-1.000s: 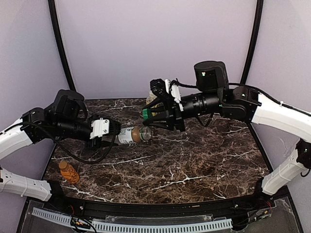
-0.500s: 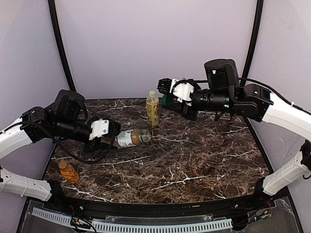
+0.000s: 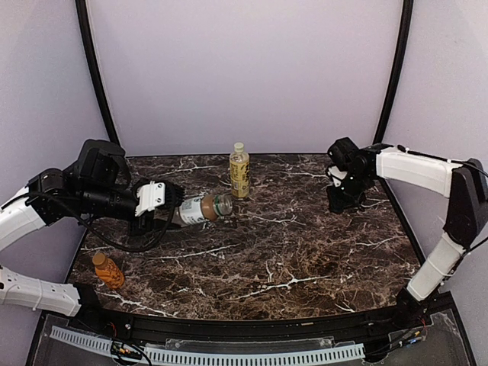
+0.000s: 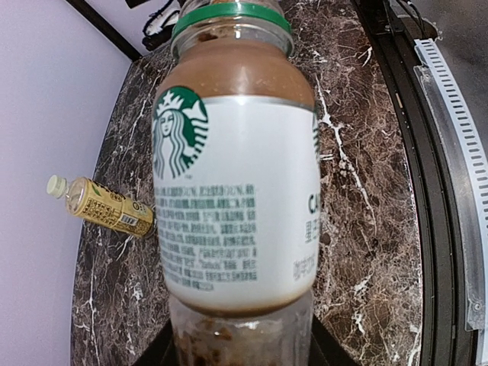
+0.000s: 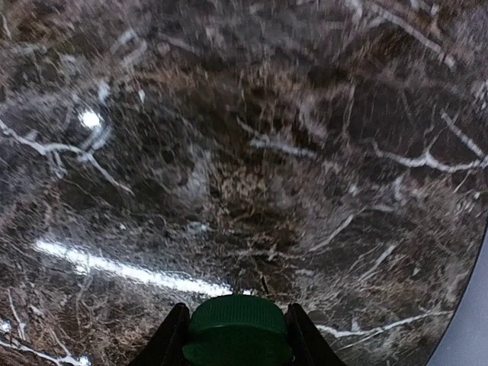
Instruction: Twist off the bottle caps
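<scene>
The green cap is above the marble and would drop short of its place if I opened now. I need to keep holding the cap with my right gripper, lower it about 9 cm and move it about 4 cm back toward my base first, then let go.
My left gripper (image 3: 169,206) is shut on the short brownish white-labelled bottle (image 3: 200,208), held sideways above the table; its neck has no cap and a green ring (image 4: 231,13). The label fills the left wrist view (image 4: 236,198). My right gripper (image 3: 336,200) is shut on a green cap (image 5: 238,330), low over the marble at the right rear. The tall yellow-labelled bottle (image 3: 239,171) stands capped at the back centre and also shows in the left wrist view (image 4: 99,206). The bumpy orange bottle (image 3: 108,269) stands capped at the front left.
The dark marble table (image 3: 305,259) is walled by grey panels at the back and sides. A black rail with a white slotted strip (image 3: 229,354) runs along the near edge. Two black poles stand at the rear corners.
My right gripper has pulled the green cap off the brownish bottle and swung right and down to the right rear of the table. The left gripper with the bottle barely moved.
</scene>
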Tool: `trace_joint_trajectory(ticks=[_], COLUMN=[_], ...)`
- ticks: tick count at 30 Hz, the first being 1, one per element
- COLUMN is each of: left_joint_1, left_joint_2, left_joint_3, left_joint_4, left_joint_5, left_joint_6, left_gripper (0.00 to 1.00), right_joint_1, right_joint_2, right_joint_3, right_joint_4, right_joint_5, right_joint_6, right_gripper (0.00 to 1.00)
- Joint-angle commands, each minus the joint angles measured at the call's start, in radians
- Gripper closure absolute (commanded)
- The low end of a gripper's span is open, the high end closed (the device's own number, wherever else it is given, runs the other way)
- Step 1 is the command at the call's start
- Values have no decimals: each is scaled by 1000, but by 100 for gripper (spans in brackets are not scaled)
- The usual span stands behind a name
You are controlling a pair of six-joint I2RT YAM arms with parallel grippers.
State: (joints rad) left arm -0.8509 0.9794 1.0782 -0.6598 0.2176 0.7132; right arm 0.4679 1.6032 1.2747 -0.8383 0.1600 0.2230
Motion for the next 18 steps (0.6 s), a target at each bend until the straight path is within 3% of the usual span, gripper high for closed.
trace_joint_trajectory(ticks=[1, 10, 13, 18], left_joint_1=[9, 12, 12, 12], left_joint_2=[-25, -34, -38, -42], left_joint_3=[-20, -28, -30, -29], left_joint_4=[18, 21, 23, 25], left_joint_5=[-9, -13, -14, -20], left_joint_6=[-11, -2, 0, 4], left_gripper=[90, 90, 90, 90], right_joint_1=[-21, -31, -31, -31], right_joint_2=[61, 159, 178, 166], right_joint_3=[-97, -177, -180, -182], right_joint_4=[-1, 98, 101, 98], right_joint_5=[-94, -204, -212, -213], right_joint_6=[130, 151, 155, 158], right_gripper=[100, 98, 82, 46])
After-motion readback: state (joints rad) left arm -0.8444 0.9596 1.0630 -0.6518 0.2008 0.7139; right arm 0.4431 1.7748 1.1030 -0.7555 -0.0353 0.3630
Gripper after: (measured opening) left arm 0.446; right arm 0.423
